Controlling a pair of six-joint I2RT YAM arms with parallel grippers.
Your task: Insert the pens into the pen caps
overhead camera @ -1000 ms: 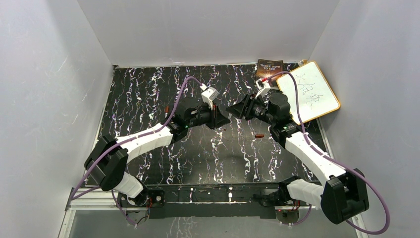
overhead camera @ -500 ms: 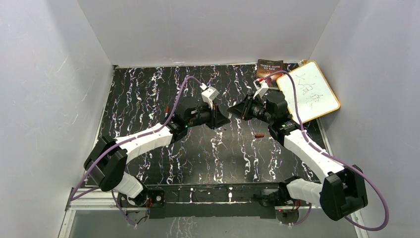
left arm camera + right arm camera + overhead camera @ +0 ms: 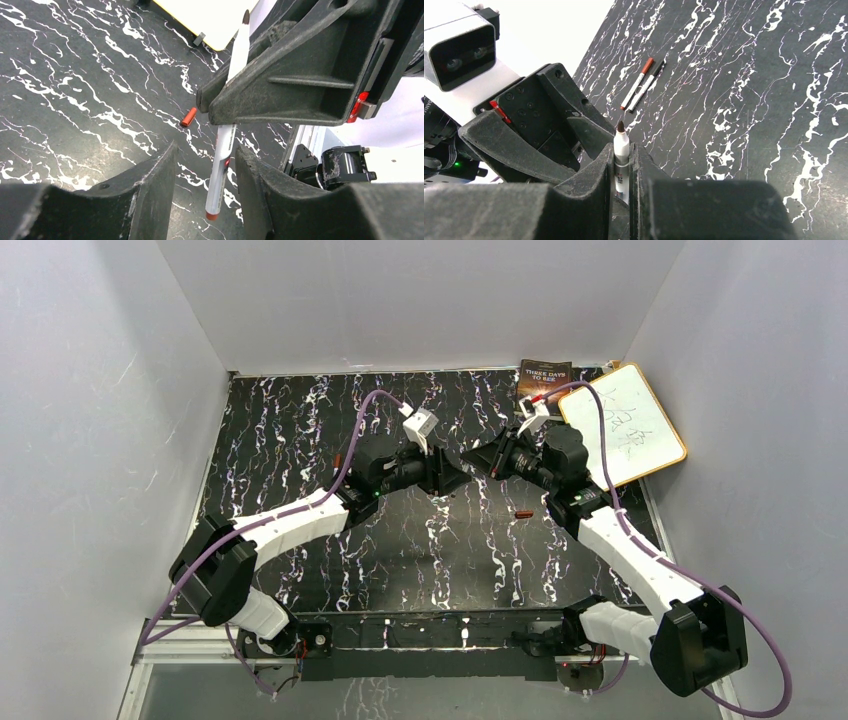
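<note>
The white pen's free lower part [image 3: 219, 171] hangs between the fingers of my left gripper, so my left gripper needs to close. Closing now would hold the pen.
My right gripper [image 3: 623, 150] is shut on a white pen [image 3: 621, 145], whose dark tip sticks up between the fingers. In the left wrist view the same pen [image 3: 223, 145] hangs down from the right gripper's fingers [image 3: 280, 90] into the gap of my left gripper [image 3: 206, 150]. That gripper is open and its fingers stand clear of the pen on both sides. A loose reddish-brown pen cap [image 3: 188, 117] lies on the table, also seen from above as a cap [image 3: 523, 514] in front of the right gripper. From above, the left gripper [image 3: 440, 472] and right gripper [image 3: 478, 460] meet mid-table.
Two other pens, one with a reddish-brown cap [image 3: 636, 85] and one with a black cap [image 3: 646, 86], lie side by side on the black marbled table [image 3: 300, 430]. A whiteboard [image 3: 625, 425] and a dark book [image 3: 543, 378] sit at the back right. White walls enclose the table.
The right gripper closed on the pen and rose slightly. The left gripper has since opened and let go of it.
</note>
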